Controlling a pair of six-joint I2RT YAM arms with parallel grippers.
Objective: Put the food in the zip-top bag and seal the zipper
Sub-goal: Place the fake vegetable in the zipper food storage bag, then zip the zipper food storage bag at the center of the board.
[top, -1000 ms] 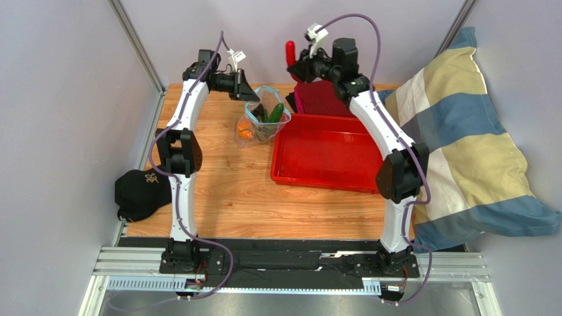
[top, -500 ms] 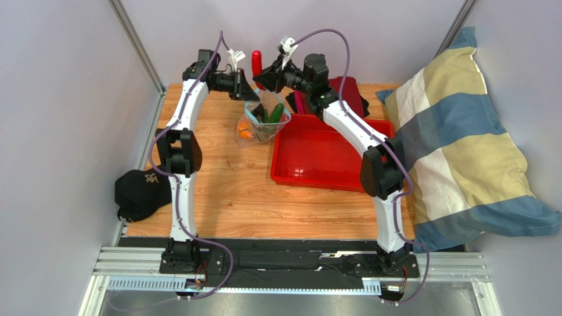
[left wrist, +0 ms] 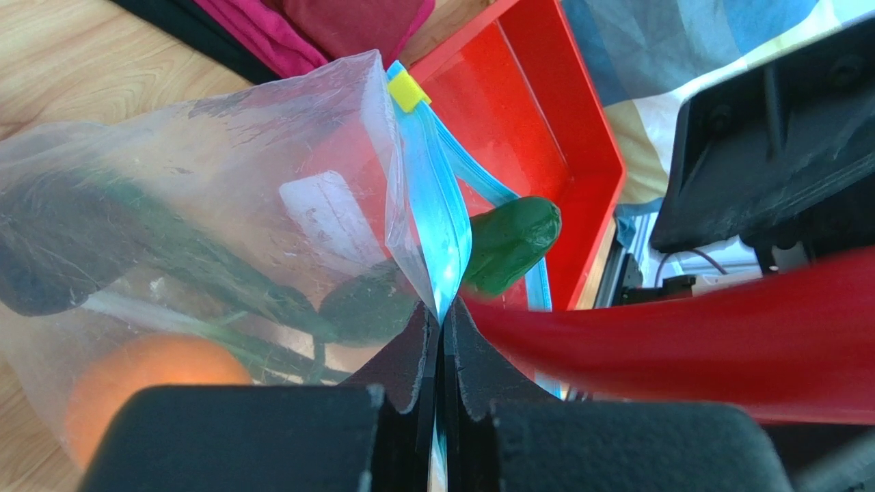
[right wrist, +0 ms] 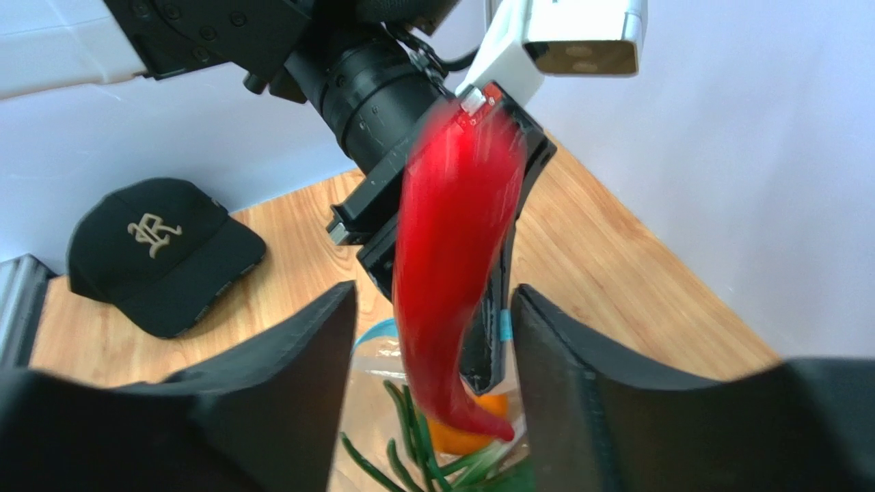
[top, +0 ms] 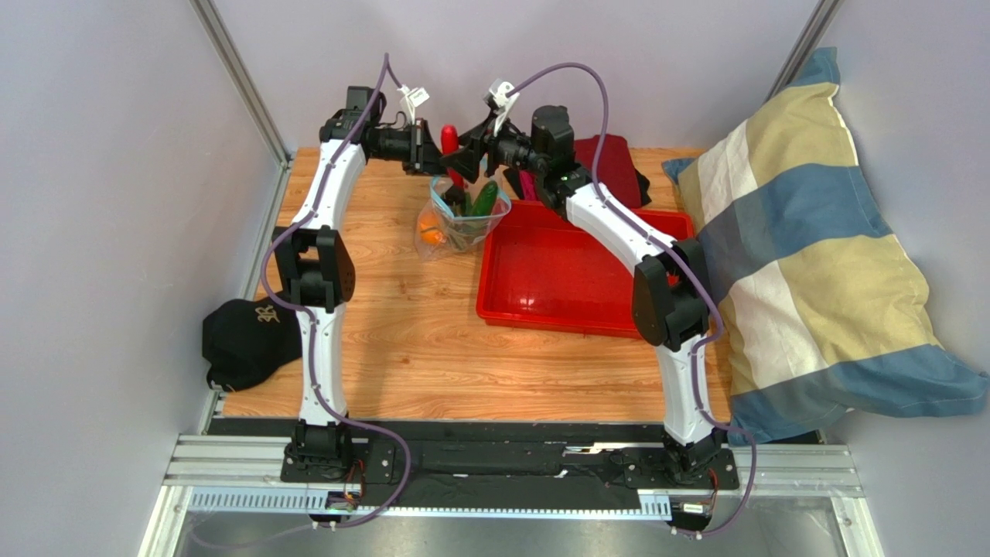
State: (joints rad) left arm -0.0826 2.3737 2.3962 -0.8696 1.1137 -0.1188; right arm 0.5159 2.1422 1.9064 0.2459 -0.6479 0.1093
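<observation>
My right gripper is going to pinch the bag's bluish zipper edge on the tray side next, opposite my left gripper, to lift the bag's opening for sealing.
The clear zip-top bag [top: 465, 216] stands at the back of the table with its mouth up. Its bluish zipper [left wrist: 431, 215] is pinched in my left gripper [left wrist: 444, 328], which is shut on the mouth edge. Inside the bag lie an orange fruit [left wrist: 144, 379], a green vegetable [left wrist: 508, 241] and green onion [right wrist: 411, 441]. My right gripper [right wrist: 431, 297] hangs open just above the bag mouth. The red chili [right wrist: 452, 256] is blurred between its fingers without touching either, tip down over the orange fruit [right wrist: 462, 436].
A red tray [top: 581, 279] sits right of the bag, with a maroon cloth [top: 610, 163] behind it. A black cap [top: 244, 337] lies at the table's left edge. A striped pillow [top: 813, 267] leans off the right side.
My right arm swung left from behind the tray to above the bag, carrying the chili. Its jaws have now opened and the chili is loose between them. The left arm held still.
</observation>
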